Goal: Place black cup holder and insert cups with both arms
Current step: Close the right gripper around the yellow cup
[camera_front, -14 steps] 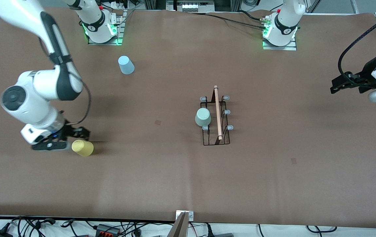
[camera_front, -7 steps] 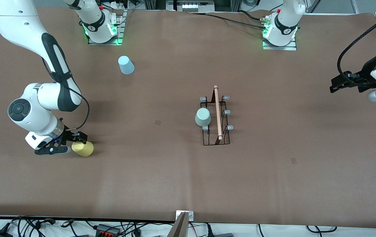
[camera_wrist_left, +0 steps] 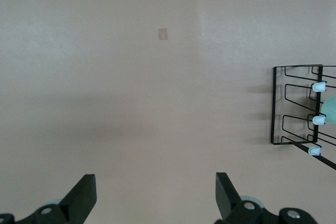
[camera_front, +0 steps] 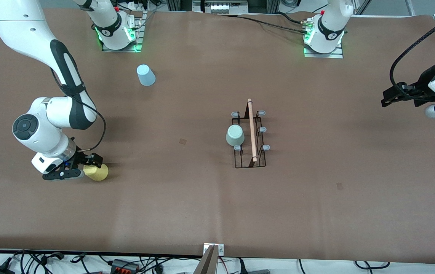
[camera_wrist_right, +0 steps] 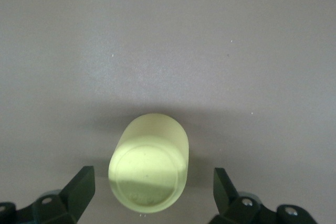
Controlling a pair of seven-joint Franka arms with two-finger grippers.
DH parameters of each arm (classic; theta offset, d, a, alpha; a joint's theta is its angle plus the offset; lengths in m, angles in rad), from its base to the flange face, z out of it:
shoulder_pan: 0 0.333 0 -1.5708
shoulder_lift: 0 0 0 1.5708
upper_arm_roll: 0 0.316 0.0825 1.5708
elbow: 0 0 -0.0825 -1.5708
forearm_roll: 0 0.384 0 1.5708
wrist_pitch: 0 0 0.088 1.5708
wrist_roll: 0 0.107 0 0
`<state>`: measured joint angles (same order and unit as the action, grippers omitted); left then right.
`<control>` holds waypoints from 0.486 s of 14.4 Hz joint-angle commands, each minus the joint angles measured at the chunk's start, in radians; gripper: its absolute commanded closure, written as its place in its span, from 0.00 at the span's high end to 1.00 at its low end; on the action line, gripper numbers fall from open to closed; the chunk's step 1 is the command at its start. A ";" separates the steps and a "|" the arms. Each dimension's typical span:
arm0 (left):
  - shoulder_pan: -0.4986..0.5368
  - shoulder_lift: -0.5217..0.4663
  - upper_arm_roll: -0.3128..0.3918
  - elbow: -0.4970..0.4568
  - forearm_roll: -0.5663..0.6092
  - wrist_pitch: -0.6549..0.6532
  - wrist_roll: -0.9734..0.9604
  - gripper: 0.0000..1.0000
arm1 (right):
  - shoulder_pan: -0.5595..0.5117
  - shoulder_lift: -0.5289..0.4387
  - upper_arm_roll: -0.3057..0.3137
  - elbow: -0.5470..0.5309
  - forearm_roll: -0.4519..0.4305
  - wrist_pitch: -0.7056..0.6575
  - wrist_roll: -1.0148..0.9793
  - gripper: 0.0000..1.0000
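My right gripper picks up the yellow cup by its base next, and the cup's open end stays free to slide onto the holder [camera_front: 250, 158].
The black cup holder [camera_front: 250, 158] stands mid-table with its wooden rod [camera_front: 252, 129] on top. A pale green cup [camera_front: 235, 135] sits upside down on one of its pegs. A yellow cup [camera_front: 97, 173] stands upside down toward the right arm's end. My right gripper [camera_front: 89, 166] is open and low at the table, its fingers on either side of the yellow cup's base [camera_wrist_right: 148, 170] with gaps on both sides. A light blue cup [camera_front: 146, 75] stands upside down near the right arm's base. My left gripper [camera_front: 386, 99] is open and empty, waiting in the air at the left arm's end.
The left wrist view shows its open gripper [camera_wrist_left: 156, 198] over bare mat, with the holder [camera_wrist_left: 294, 106] and the green cup's edge [camera_wrist_left: 331, 109] farther off. Small tape marks [camera_front: 183, 141] [camera_front: 339, 185] lie on the brown mat. A clamp [camera_front: 213, 249] sits at the nearest table edge.
My right arm has swung in and lowered, bringing the open gripper down around the yellow cup's base. The left arm and all cups have stayed put.
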<state>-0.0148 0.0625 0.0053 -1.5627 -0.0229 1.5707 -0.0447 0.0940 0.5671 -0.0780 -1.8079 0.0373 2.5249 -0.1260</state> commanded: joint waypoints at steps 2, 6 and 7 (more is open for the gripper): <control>0.007 -0.020 -0.007 -0.016 -0.005 -0.006 0.023 1.00 | -0.011 0.017 0.009 -0.008 0.003 0.043 -0.024 1.00; 0.007 -0.021 -0.007 -0.016 -0.005 -0.006 0.023 1.00 | -0.010 0.017 0.009 -0.008 0.000 0.041 -0.027 0.78; 0.007 -0.021 -0.007 -0.016 -0.005 -0.006 0.025 1.00 | -0.010 0.017 0.009 -0.007 -0.002 0.041 -0.033 0.49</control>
<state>-0.0148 0.0625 0.0040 -1.5627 -0.0229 1.5706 -0.0445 0.0932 0.5901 -0.0780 -1.8079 0.0373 2.5507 -0.1319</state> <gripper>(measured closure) 0.000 0.097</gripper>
